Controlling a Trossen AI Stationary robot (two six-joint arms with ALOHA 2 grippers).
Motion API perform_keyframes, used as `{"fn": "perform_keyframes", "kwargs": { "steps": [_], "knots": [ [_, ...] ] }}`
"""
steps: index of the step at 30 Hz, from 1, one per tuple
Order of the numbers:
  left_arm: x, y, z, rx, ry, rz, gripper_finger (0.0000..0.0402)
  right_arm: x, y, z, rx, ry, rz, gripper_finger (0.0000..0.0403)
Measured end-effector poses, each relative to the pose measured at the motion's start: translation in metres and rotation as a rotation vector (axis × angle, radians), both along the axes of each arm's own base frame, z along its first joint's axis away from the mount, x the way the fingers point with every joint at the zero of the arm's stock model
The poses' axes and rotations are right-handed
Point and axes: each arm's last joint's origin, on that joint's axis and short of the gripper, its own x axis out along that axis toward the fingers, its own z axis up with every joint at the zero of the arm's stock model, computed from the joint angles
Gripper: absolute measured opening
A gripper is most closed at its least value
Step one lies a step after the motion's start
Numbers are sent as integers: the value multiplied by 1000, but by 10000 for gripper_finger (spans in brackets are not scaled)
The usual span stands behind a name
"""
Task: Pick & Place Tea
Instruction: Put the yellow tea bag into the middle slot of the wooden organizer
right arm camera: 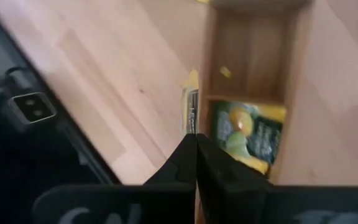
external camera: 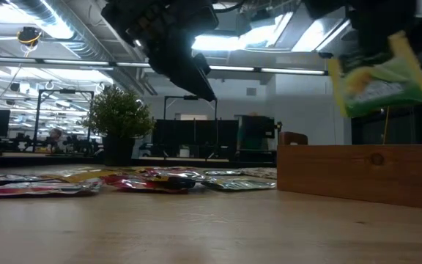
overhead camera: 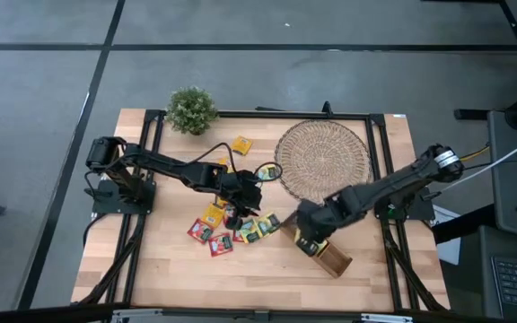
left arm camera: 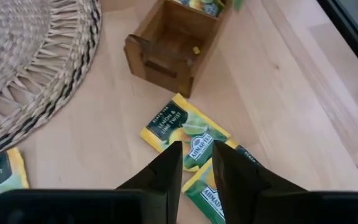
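Note:
The sachet's lower end [right arm camera: 191, 84] hangs outside the tray's side [right arm camera: 206, 107], so my right gripper needs to keep holding the sachet for now. It should move about 4 cm across, over the tray, and lower about 5 cm before it lets go.
Several small tea sachets [overhead camera: 218, 235] with yellow, red and green wrappers lie flat on the wooden table near its middle. My left gripper [overhead camera: 234, 213] hovers above them, open by a narrow gap. In the left wrist view its fingers stand over a yellow-green lemon sachet [left arm camera: 188, 134] without touching it. My right gripper [overhead camera: 305, 240] is shut on a green and yellow sachet [external camera: 383, 77] at the side of the brown wooden tray [external camera: 357, 172]. Another green sachet [right arm camera: 250, 137] lies inside a tray compartment. My right gripper pinches the green and yellow sachet by its upper edge [external camera: 395, 44] between both fingers, coming from above and pointing down. The sachet hangs below the fingers, lifted higher than the wooden tray's rim, with its lower end just outside the tray's side. The right wrist view shows it edge-on [right arm camera: 191, 109] past the shut fingertips.
A round woven mat [overhead camera: 323, 160] lies on the table's far right part. A small potted plant [overhead camera: 191, 109] stands at the far edge, with a single yellow sachet [overhead camera: 240, 144] near it. The tray [overhead camera: 332, 260] sits toward the near right, and bare wood lies along the near edge.

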Motion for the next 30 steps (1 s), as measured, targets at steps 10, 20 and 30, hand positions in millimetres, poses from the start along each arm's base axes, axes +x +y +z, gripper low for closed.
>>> {"fn": "perform_keyframes", "kwargs": {
  "steps": [10, 20, 30],
  "knots": [
    [-3, 0, -3, -6, 42, -31, 85, -28, 26, -4, -131, 56, -266, 2],
    [-4, 0, -4, -5, 55, -30, 84, -40, 33, -35, -125, 78, -362, 2],
    [-4, 0, -4, -17, 60, -16, 83, -40, 32, -43, -141, 46, -373, 24]
  ]
}}
